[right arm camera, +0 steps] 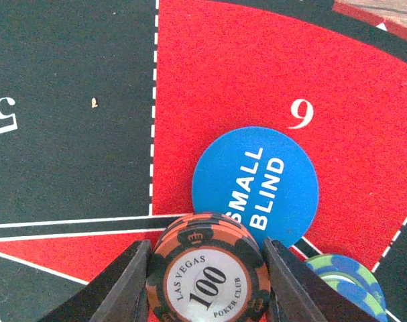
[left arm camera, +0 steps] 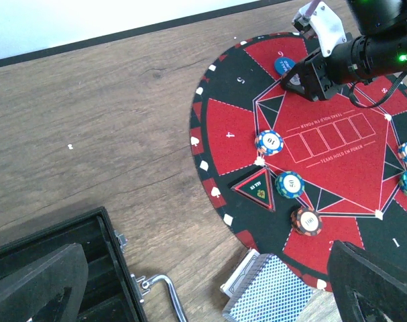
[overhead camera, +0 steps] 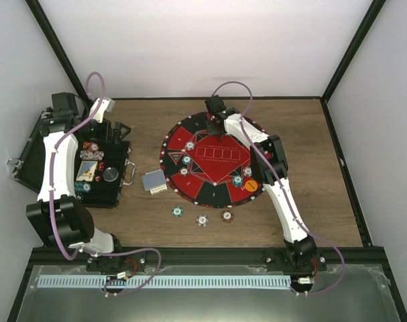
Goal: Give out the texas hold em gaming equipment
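My right gripper should open now, because the chips are level and low and would land flat on the mat beside the SMALL BLIND disc.
My right gripper (right arm camera: 206, 285) is shut on a small stack of orange-and-black "100" poker chips (right arm camera: 208, 265), low over the round mat (overhead camera: 213, 191) by seat 6. A blue SMALL BLIND disc (right arm camera: 255, 184) lies flat just beyond the chips. The right gripper also shows in the top view (overhead camera: 214, 125). My left gripper (left arm camera: 203, 298) is open and empty, above the wood between the black case (left arm camera: 49, 268) and the mat. A deck of blue-backed cards (left arm camera: 270, 292) lies at the mat's near-left edge. Three chips (left arm camera: 289, 184) sit on the mat's left side.
An orange button disc (overhead camera: 251, 183) and a few chips (overhead camera: 238, 179) sit on the mat's near right. Three loose chips (overhead camera: 202, 220) lie on the wood in front of the mat. The open case (overhead camera: 32, 154) at the left holds more chips (overhead camera: 90, 145). A blue-green chip stack (right arm camera: 340, 278) lies right of my right gripper.
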Controlling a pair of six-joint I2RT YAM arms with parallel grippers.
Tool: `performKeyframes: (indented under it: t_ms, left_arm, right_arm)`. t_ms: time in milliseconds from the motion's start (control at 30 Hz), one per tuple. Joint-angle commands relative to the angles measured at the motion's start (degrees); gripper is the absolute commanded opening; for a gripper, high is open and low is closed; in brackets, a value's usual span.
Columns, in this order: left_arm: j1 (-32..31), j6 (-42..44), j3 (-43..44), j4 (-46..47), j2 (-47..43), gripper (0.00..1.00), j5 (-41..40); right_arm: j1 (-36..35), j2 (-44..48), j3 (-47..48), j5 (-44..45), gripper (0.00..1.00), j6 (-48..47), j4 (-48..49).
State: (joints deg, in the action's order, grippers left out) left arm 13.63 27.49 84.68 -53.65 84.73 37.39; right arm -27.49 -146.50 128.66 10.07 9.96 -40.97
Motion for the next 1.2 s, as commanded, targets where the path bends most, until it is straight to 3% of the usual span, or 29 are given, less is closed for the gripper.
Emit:
performKeyframes:
  t_ms: [0, 267, 367, 500, 567, 967, 1067, 1167]
  left_arm:
    - [0.39, 0.82, 0.04, -0.30, -1.23, 1.00, 0.49]
    - [0.43, 1.53, -0.14, -0.59, -1.08, 1.00, 0.30]
    - [0.38, 1.53, -0.13, -0.49, -0.97, 1.00, 0.74]
    - [0.38, 1.56, -0.27, -0.49, -0.79, 1.00, 0.83]
    - [0.39, 1.61, -0.31, -0.45, -0.88, 1.00, 0.63]
    - [0.40, 1.38, 0.67, -1.43, -1.29, 1.00, -0.27]
    - [0.35, 1.01, 0.83, -1.62, -1.79, 1.00, -0.30]
    - [0.43, 0.53, 0.85, -1.87, -2.42, 1.00, -0.09]
  right_arm:
    - [-0.35, 0.59, -0.55, -1.11, 0.31, 0.95, -4.03]
    - [-1.18, 1.73, -3.55, -2.34, 0.36, 2.23, -3.59]
    - [-1.39, 1.78, -3.31, -2.31, 0.46, 2.14, -3.42]
    - [-1.43, 2.64, -2.50, -1.49, 0.68, 1.92, -3.20]
    - [-1.43, 3.52, -1.79, -1.24, 0.72, 1.65, -3.19]
    - [-5.21, 17.87, -2.84, 0.06, 0.71, -0.78, -2.98]
    - [-7.75, 23.26, -8.13, 0.91, 0.69, -0.23, -3.64]
    - [-11.93, 31.93, -20.96, 1.52, 0.73, 1.20, -1.07]
